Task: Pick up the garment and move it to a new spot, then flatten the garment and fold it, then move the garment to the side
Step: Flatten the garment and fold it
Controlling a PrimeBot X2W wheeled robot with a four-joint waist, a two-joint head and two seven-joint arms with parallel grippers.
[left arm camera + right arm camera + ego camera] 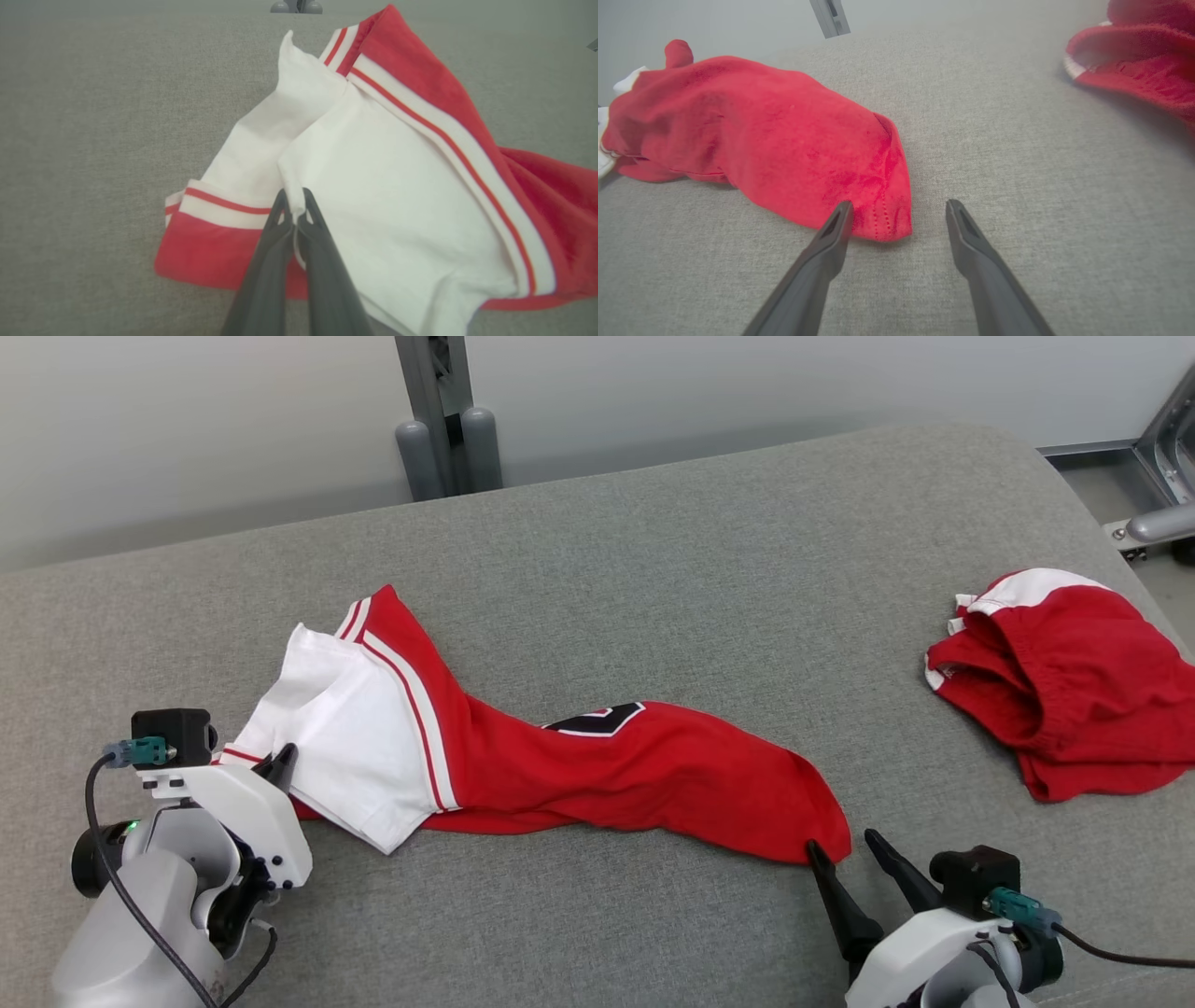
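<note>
My right gripper pinches the garment by its red hem corner [835, 852] next. This corner sticks out as a thin edge while the garment's red body [695, 784] lies slack.
A red and white garment [523, 756] lies stretched out across the grey surface [653, 569], its white part on the left and its red end on the right. My left gripper [280, 763] is shut on a fold of the white cloth [373, 186] near a striped cuff; in the left wrist view the left gripper [294, 210] pinches that fold between its tips. My right gripper [845, 845] stands open at the red corner of the garment [784, 140]. In the right wrist view the right gripper [899, 210] has the corner hem lying between its spread fingers.
A second red garment [1064, 681] with a white band lies bunched at the right of the surface, also seen as red cloth [1134, 60] at the top right of the right wrist view. A grey post [448, 420] and metal frame [1162, 476] stand behind the surface.
</note>
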